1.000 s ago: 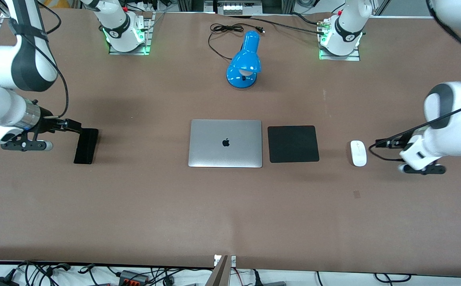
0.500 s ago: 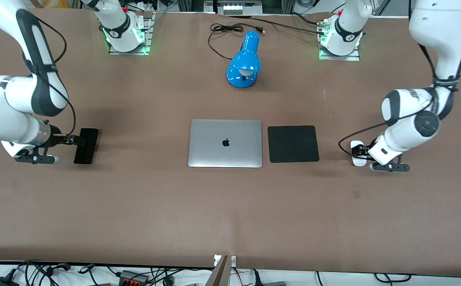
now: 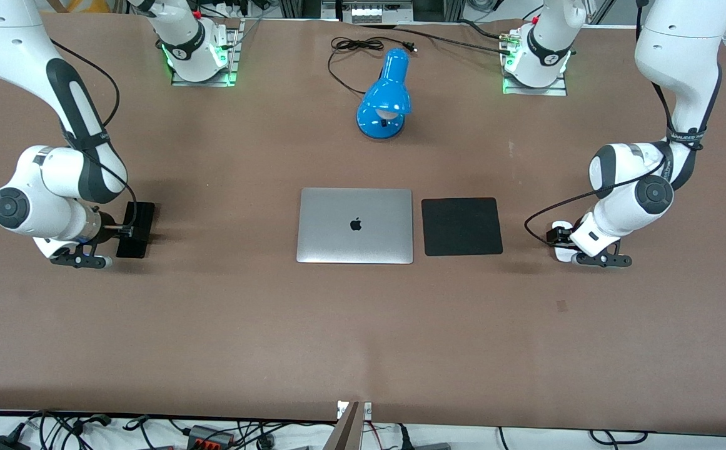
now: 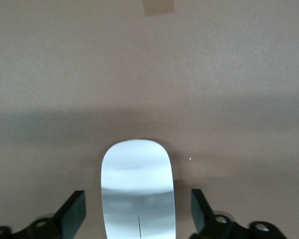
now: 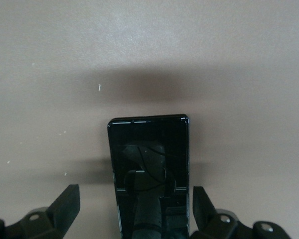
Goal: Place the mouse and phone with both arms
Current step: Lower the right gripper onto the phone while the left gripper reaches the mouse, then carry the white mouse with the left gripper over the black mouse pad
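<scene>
I need to pick up the black phone by its long side edges with my right gripper next, and then I will place the phone beside the silver laptop.
The white mouse lies on the table toward the left arm's end, beside the mouse pad, mostly covered by my left gripper. In the left wrist view the mouse lies between the open fingers, with a gap on each side; my left gripper is low over it. The black phone lies toward the right arm's end. My right gripper is low over its end. In the right wrist view the phone lies between the open fingers of my right gripper, which do not touch it.
A closed silver laptop and a square black mouse pad lie mid-table. A blue desk lamp with its black cable stands farther from the front camera. A small tape mark is nearer than the mouse.
Both arms have come down and moved in. The left gripper moved from beside the mouse to over it. The right gripper sank lower at the phone's end.
</scene>
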`<state>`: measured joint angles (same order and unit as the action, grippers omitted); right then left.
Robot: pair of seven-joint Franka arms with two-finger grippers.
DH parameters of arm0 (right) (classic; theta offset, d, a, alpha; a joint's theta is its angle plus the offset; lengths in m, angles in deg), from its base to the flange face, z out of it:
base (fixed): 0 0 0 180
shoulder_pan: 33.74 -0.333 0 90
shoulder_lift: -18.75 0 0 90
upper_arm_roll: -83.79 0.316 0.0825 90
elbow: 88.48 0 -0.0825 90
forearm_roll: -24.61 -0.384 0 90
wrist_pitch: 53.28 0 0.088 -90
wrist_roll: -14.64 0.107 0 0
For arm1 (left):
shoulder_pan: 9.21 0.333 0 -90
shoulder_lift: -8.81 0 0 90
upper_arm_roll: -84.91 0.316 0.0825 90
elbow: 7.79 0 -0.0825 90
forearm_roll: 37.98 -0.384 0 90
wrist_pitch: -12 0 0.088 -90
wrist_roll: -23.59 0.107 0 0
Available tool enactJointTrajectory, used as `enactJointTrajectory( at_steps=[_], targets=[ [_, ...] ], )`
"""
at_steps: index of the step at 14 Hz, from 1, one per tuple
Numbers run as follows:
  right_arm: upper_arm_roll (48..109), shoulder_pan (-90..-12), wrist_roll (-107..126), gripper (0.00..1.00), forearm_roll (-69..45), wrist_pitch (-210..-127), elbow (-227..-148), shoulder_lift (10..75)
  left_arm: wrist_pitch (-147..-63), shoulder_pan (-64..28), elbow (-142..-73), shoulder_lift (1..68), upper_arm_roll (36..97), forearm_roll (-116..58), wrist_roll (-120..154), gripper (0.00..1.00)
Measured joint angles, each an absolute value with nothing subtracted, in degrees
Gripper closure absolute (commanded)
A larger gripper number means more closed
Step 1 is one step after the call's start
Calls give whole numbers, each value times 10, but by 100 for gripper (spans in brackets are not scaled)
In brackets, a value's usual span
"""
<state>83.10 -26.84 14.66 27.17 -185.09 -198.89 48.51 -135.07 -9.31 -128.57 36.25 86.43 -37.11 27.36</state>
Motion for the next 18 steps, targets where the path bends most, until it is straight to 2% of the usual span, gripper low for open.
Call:
enactJointTrajectory(
  at_steps=[2,4,8,13,16,18],
  targets=[
    [830,-263,147,0,272,-1852,-1989,490,-1352,-93,-1286,370,864,-371,274,50],
    [830,-259,147,0,272,-1853,-1989,496,-1352,-93,-1286,372,864,-371,274,59],
    [829,-257,147,0,272,-1854,-1989,505,-1340,-101,-1267,360,861,-371,273,59],
    [825,-257,148,0,272,-1855,-1989,516,-1164,-208,-1175,316,848,-371,150,59],
    [825,-257,148,0,272,-1857,-1989,519,-1164,-290,-1170,334,846,-371,37,59],
    [825,-257,148,0,272,-1857,-1989,521,-1185,-308,-1171,361,846,-372,22,59]
  ],
)
